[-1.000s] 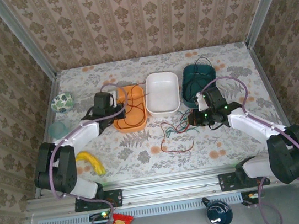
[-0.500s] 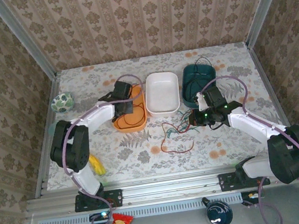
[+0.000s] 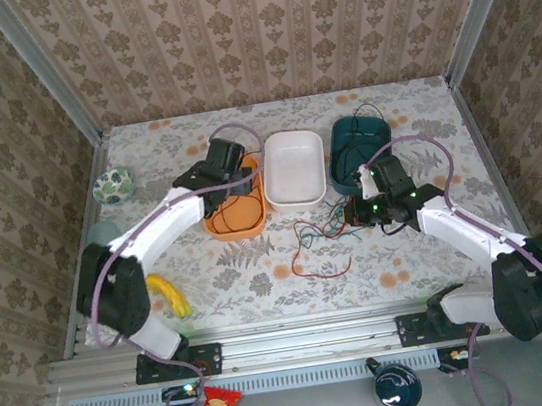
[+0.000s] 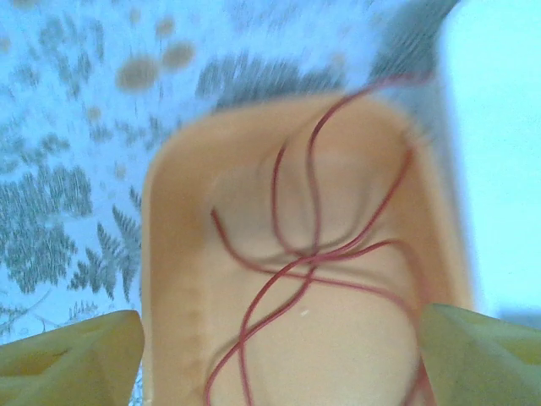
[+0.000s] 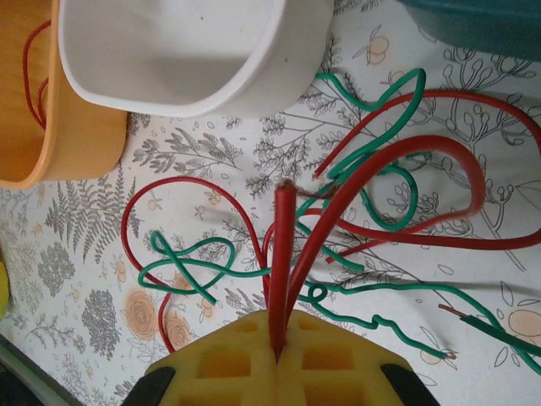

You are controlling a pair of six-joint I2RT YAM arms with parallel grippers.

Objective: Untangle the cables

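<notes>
I should next grab the red cable's loose loop with my left gripper, facing the orange tray and outside the middle of the tangle, to pull the cable free.
A tangle of red cable (image 3: 312, 263) and green cable (image 3: 330, 225) lies on the floral table in front of the white tray. My right gripper (image 3: 355, 213) (image 5: 277, 357) is at the tangle's right side, shut on a red cable (image 5: 281, 254) that stands out between its yellow fingers; green cable (image 5: 186, 271) loops beneath on the table. Another red cable (image 4: 313, 254) lies coiled inside the orange tray (image 4: 165, 254) (image 3: 225, 232). My left gripper (image 3: 232, 173) (image 4: 279, 364) hangs open above it, holding nothing. A thin black cable (image 3: 369, 110) trails from the teal tray (image 3: 335, 143).
The white tray (image 3: 299, 199) stands between the orange and teal ones. At the left are a patterned ball (image 3: 112, 185), a pale cup (image 3: 103, 232) and a yellow object (image 3: 162, 291). Patterned walls close in the table's back and sides.
My left arm swung right over the orange tray's far end and its gripper opened, leaving the red cable in the tray. The right gripper stayed shut, barely moving.
</notes>
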